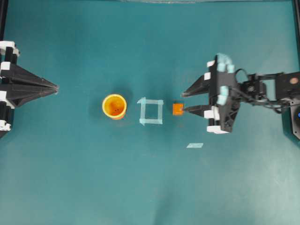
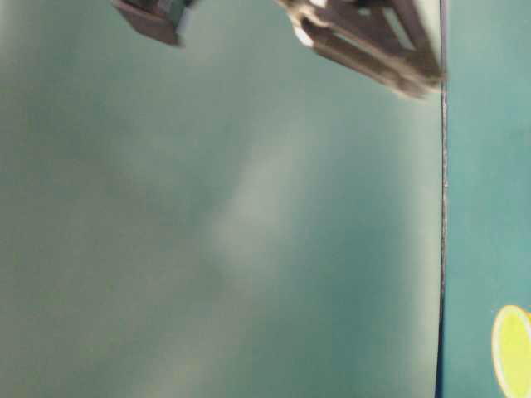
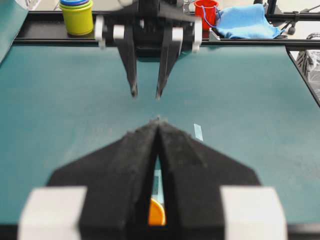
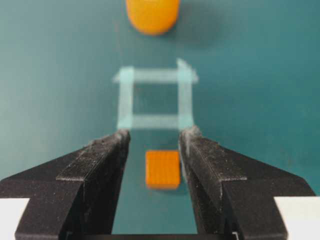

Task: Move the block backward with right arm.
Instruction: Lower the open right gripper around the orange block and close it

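The right gripper grabs the small orange block by its pair of opposite sides next, to move the block backward.
The block (image 1: 177,109), a small orange cube, lies on the teal table just right of the pale tape square (image 1: 151,111). My right gripper (image 1: 184,102) is open, and its pointed fingers reach toward the block from the right. In the right wrist view the block (image 4: 162,169) rests on the table between the spread fingers of the right gripper (image 4: 155,133), nearer the right-hand finger, with a gap on its left side. My left gripper (image 1: 55,87) is shut and empty at the far left. In its own wrist view the left gripper (image 3: 158,120) hides the block.
A round yellow-orange cup (image 1: 114,106) stands left of the tape square. A short tape strip (image 1: 195,145) lies below the right gripper. Beyond the table's far rail are stacked cups (image 3: 77,15), a red cup (image 3: 206,12) and a blue cloth (image 3: 245,22).
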